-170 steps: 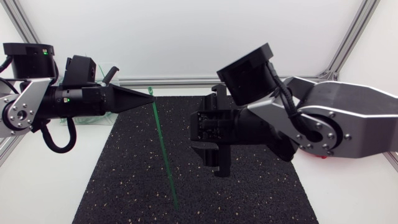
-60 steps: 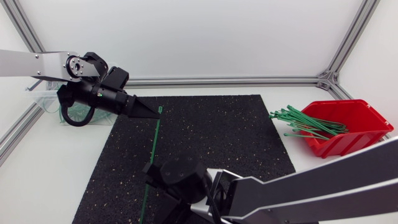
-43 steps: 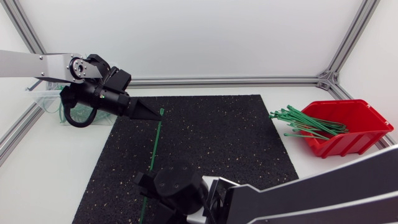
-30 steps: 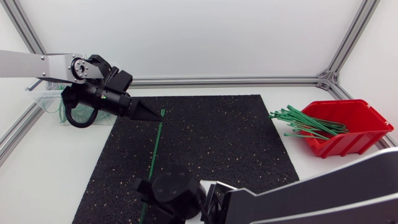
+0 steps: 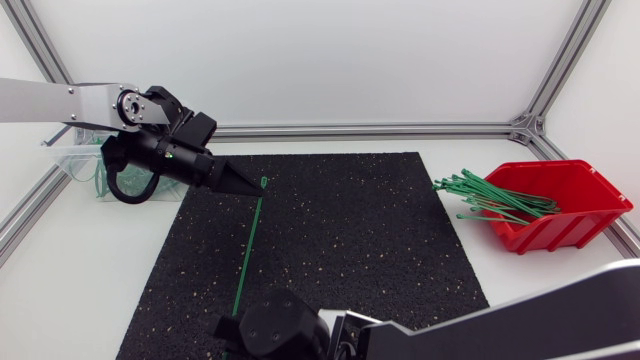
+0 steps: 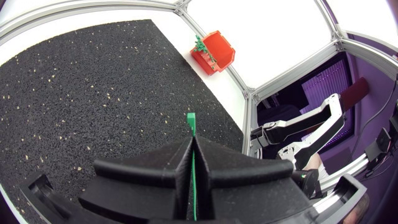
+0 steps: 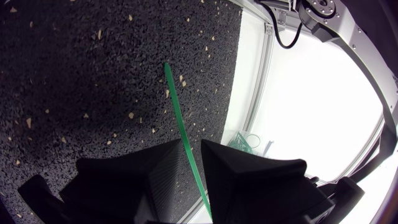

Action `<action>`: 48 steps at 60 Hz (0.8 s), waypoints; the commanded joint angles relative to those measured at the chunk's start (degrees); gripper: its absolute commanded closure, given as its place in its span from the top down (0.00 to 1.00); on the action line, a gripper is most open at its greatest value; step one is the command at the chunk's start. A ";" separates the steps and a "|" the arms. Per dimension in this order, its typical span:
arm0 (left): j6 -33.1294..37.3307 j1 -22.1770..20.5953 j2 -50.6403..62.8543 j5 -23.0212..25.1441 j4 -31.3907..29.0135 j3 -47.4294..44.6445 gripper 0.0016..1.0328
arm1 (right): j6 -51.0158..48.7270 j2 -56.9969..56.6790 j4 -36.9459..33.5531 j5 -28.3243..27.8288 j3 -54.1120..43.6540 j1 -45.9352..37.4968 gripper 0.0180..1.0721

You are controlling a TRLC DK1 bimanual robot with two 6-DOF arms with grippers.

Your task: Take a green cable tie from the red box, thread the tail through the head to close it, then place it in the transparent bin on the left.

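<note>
I will next grab the green cable tie by its lower strap near the tail [image 7: 191,160] with my right gripper, so its tip can enter the head.
My left gripper [image 5: 246,182] hovers over the back left of the black mat [image 5: 380,230], shut on a green cable tie [image 5: 248,245] just behind its head [image 6: 191,121]. The tie hangs straight toward the table's front edge. There my right arm [image 5: 280,328] covers the tail, and its gripper is only partly visible at the lower edge of the head view. In the right wrist view the tie [image 7: 178,121] runs between the fingers of my right gripper [image 7: 191,145], which stand slightly apart with a gap beside the strap. The red box [image 5: 565,205] holds several green ties [image 5: 490,197] at the right. The transparent bin [image 5: 75,162] sits behind my left arm.
The red box [image 6: 214,52] also shows far ahead of the left gripper. The bin with looped green ties [image 7: 244,142] lies ahead of the right gripper, next to the aluminium frame rail [image 5: 370,129]. The black mat covers the table's middle.
My right arm has slid along the tie toward the table's front edge, now across the bottom right of the head view. My left gripper has shifted slightly right, still holding the tie.
</note>
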 commanded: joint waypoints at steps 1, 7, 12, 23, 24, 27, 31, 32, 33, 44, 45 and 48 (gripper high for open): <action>1.25 -0.34 1.24 -0.22 -0.98 1.52 0.03 | -1.50 1.29 1.05 -0.39 -1.54 0.87 0.26; 1.25 -0.60 1.24 -0.30 -1.16 1.79 0.03 | -1.32 1.81 1.31 -0.65 -1.45 1.49 0.26; 1.25 -1.13 1.24 -0.39 -1.42 2.05 0.03 | -1.32 2.61 1.93 -0.91 -1.45 1.93 0.26; 1.25 -1.30 1.68 -0.74 -1.69 2.49 0.03 | -1.23 3.40 2.54 -1.53 -1.45 1.75 0.26; 1.25 -1.30 1.68 -0.74 -1.69 2.58 0.03 | -1.32 3.48 2.63 -1.62 -1.45 1.75 0.26; 1.25 -1.48 1.95 -0.74 -1.69 2.66 0.03 | -1.23 3.92 2.89 -1.62 -1.36 1.75 0.26; 1.25 -1.57 2.30 -0.83 -1.69 2.93 0.03 | -1.23 4.72 3.77 -1.79 -1.45 1.84 0.24; 1.25 -1.57 2.30 -0.83 -1.69 2.93 0.03 | -1.32 4.89 4.04 -1.88 -1.45 1.75 0.24; 1.25 -1.57 2.30 -0.83 -1.69 2.93 0.03 | -1.32 5.07 4.21 -1.88 -1.45 1.84 0.24; 1.25 -1.57 2.65 -0.83 -1.69 2.93 0.03 | -1.23 6.47 5.00 -2.23 -1.01 1.66 0.23; 1.33 -1.57 2.65 -0.83 -1.69 2.93 0.03 | -1.23 6.47 5.00 -2.23 -1.01 1.66 0.23; 1.51 -1.48 2.65 -0.83 -1.77 2.93 0.03 | -1.23 6.47 5.00 -2.32 -0.93 1.75 0.21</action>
